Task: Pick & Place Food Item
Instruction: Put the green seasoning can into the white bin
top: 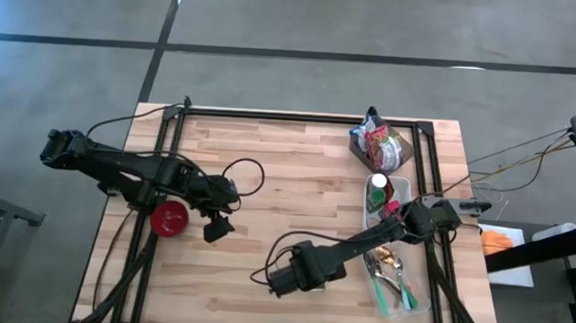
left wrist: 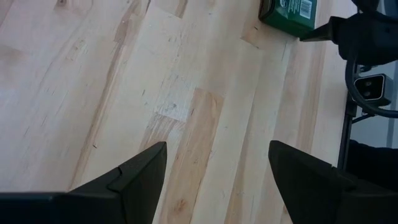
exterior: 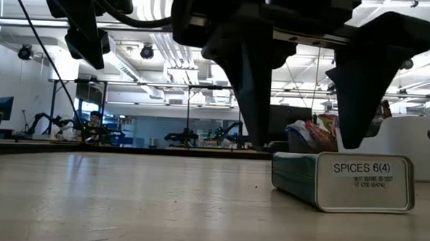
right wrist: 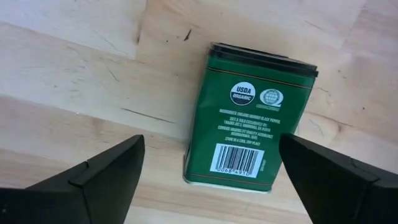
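My right gripper's fingers are above the green spice tin [right wrist: 249,134], so closing now would miss it. My right gripper lowers, then closes on the tin.
A green spice tin [right wrist: 249,134] lies flat on one broad side on the wooden table [right wrist: 74,74]. In the low view its end face [exterior: 361,178] reads "SPICES 6(4)". My right gripper [right wrist: 211,142] hangs open straight above it, pointing down, one finger to each side and apart from the tin. The high view shows this gripper [top: 283,277] near the table's front middle, hiding the tin. My left gripper [top: 219,227] stands open above bare wood at the table's left, and its wrist view [left wrist: 217,149] shows the tin [left wrist: 289,12] farther off.
A red round dish [top: 169,217] sits next to my left gripper. At the right stand a snack bag [top: 379,142], a small bottle [top: 377,192] and a clear tray [top: 405,289] with cutlery. Bare wood lies between the arms.
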